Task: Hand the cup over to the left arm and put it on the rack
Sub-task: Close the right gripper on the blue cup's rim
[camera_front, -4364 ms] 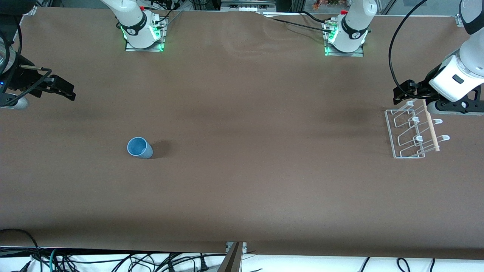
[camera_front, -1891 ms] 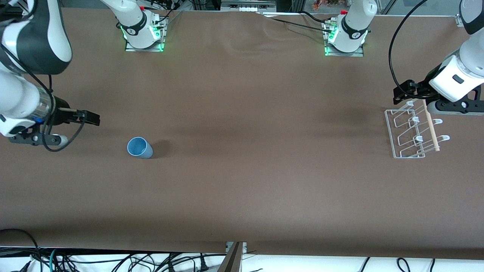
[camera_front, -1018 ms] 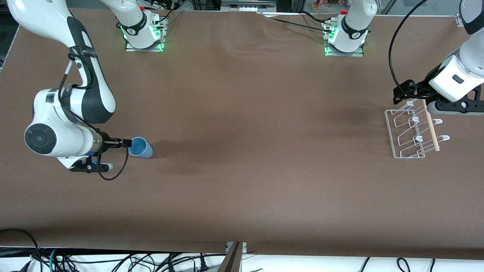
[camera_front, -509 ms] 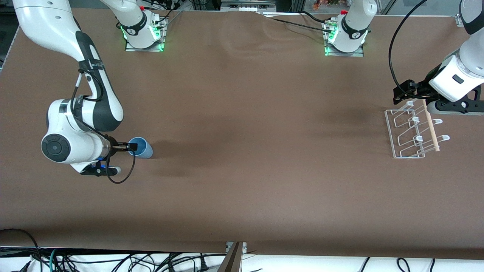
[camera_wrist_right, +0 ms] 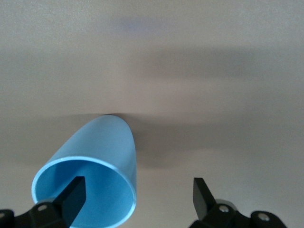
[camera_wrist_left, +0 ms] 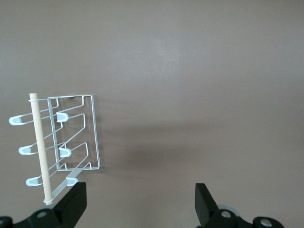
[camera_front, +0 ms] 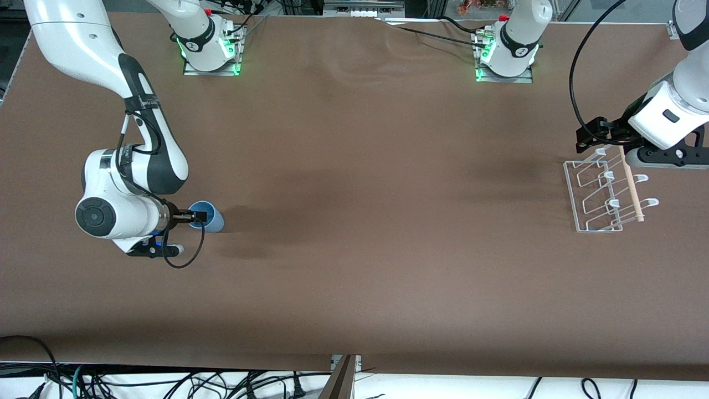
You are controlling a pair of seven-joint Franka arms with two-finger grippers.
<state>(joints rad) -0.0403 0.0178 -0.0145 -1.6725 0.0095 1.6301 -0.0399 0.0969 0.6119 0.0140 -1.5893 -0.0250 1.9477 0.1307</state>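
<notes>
I should next grab the cup by its open rim (camera_front: pixel 201 216) with my right gripper. That will leave the light-blue cup's base (camera_front: pixel 219 221) free for the left arm.
The light-blue cup (camera_front: pixel 210 218) is on the brown table toward the right arm's end, its open mouth facing my right gripper (camera_front: pixel 198 216). My right gripper (camera_wrist_right: pixel 137 192) is open and straddles the cup's (camera_wrist_right: pixel 102 152) rim: one finger (camera_wrist_right: pixel 75 192) sits inside the mouth, the other (camera_wrist_right: pixel 200 192) outside the wall. The white wire rack (camera_front: pixel 601 191) with its wooden dowel (camera_front: pixel 631 188) stands at the left arm's end. My left gripper (camera_front: pixel 590 136) waits, open and empty (camera_wrist_left: pixel 140 204), above the rack's (camera_wrist_left: pixel 76 137) end farther from the front camera.
The two arm bases (camera_front: pixel 210 55) (camera_front: pixel 504 61) with green lights stand along the table's edge farthest from the front camera. A black cable (camera_front: pixel 576 83) loops from the left arm above the table. Bare brown table lies between cup and rack.
My right arm has swung in from the table's end to the cup, and in the last half second one finger slid into the cup's mouth. The left arm and rack have not moved.
</notes>
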